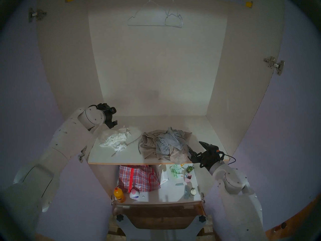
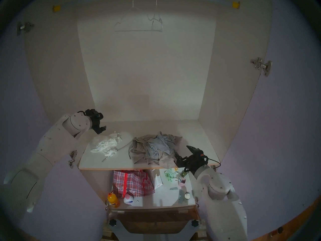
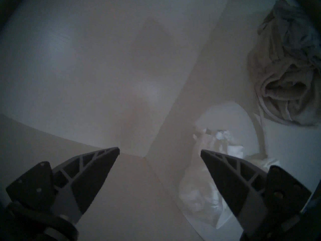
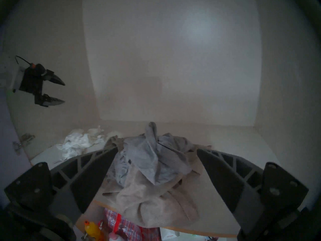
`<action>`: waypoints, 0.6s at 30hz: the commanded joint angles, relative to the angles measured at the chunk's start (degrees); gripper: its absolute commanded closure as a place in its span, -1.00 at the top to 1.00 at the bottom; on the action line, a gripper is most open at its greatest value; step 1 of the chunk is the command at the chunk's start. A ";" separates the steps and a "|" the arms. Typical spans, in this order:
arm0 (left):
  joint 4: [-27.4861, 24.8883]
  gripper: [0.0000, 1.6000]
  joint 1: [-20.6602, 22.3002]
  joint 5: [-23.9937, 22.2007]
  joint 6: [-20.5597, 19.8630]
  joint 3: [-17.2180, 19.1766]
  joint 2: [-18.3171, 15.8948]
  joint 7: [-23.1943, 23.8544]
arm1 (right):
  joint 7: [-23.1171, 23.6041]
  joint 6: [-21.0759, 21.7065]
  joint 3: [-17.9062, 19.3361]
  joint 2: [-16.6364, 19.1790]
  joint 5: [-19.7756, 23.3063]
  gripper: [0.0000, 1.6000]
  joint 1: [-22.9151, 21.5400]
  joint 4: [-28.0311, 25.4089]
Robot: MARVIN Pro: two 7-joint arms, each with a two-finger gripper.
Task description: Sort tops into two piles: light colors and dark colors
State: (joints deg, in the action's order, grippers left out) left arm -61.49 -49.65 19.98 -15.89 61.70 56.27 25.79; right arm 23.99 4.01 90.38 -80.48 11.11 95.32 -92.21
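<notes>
The robot's right gripper should next grab the grey-blue top (image 1: pixel 170 133) by the raised fold that stands up from the heap.
On the upper shelf (image 1: pixel 102 157) a small white strappy top (image 1: pixel 116 139) lies crumpled at the left; it also shows in the wrist views (image 3: pixel 208 192) (image 4: pixel 78 142). To its right a larger heap holds the grey-blue top (image 1: pixel 166 139) (image 4: pixel 152 159) on the beige-taupe knit (image 1: pixel 177 155) (image 4: pixel 152 205) (image 3: pixel 281 79), whose cord (image 1: pixel 133 141) reaches towards the white top. My left gripper (image 1: pixel 113 125) (image 3: pixel 159 151) is open and empty, above and left of the white top. My right gripper (image 1: pixel 193 147) (image 4: pixel 157 149) is open and empty at the heap's right front edge.
The lower shelf holds a red plaid bag (image 1: pixel 137 178), an orange bottle (image 1: pixel 119 195), a green-and-white cloth (image 1: pixel 175 170) and small items. Wire hangers (image 1: pixel 147 18) hang from the rail high up. Cabinet walls close in left, right and behind.
</notes>
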 commanded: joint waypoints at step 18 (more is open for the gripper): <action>-0.87 1.00 2.41 0.22 -1.07 0.91 0.02 -0.80 | -4.31 14.51 -7.04 -8.25 -3.19 1.00 -22.83 21.27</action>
State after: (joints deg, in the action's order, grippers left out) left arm -61.28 -49.28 20.30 -16.93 61.82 56.29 25.15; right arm 19.10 22.19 84.37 -87.65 8.39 76.50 -69.10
